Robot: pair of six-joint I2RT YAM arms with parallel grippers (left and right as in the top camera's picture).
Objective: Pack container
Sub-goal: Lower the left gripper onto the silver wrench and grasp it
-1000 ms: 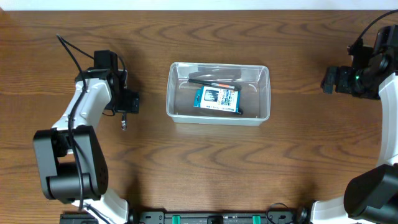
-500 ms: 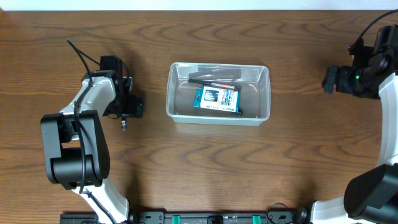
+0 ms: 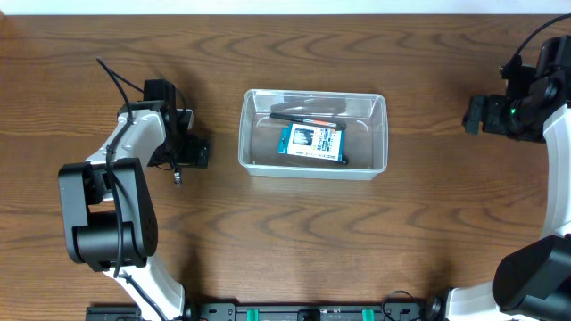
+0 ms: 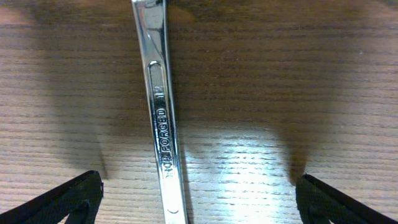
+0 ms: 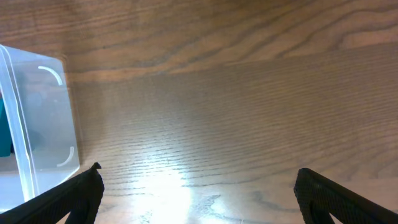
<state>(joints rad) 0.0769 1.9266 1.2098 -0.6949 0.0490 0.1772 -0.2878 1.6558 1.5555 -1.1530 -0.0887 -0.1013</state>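
My left gripper closes next, since its fingers meet their own shadows at the wood and closing now would catch the wrench's handle [image 4: 169, 177].
The clear plastic container [image 3: 313, 165] stands at the table's middle and holds a blue-and-white box [image 3: 310, 141] and a thin black and orange tool [image 3: 303, 115]. Its corner shows at the left edge of the right wrist view [image 5: 37, 124]. A shiny steel wrench [image 4: 160, 112] lies on the wood; its end shows below the left gripper in the overhead view [image 3: 177, 177]. My left gripper [image 3: 183, 153] is low over the wrench, open, one finger [image 4: 68, 200] on each side of the shaft and apart from it. My right gripper [image 3: 475, 114] is open and empty at the far right.
Bare wood table [image 3: 294, 241] lies all around. A black cable [image 3: 111, 76] rises from the left arm. The right arm's elbow [image 3: 535, 276] is at the lower right corner.
The left gripper has shifted a little right and nearer over the wrench in the past second. The right arm and the container have not moved.
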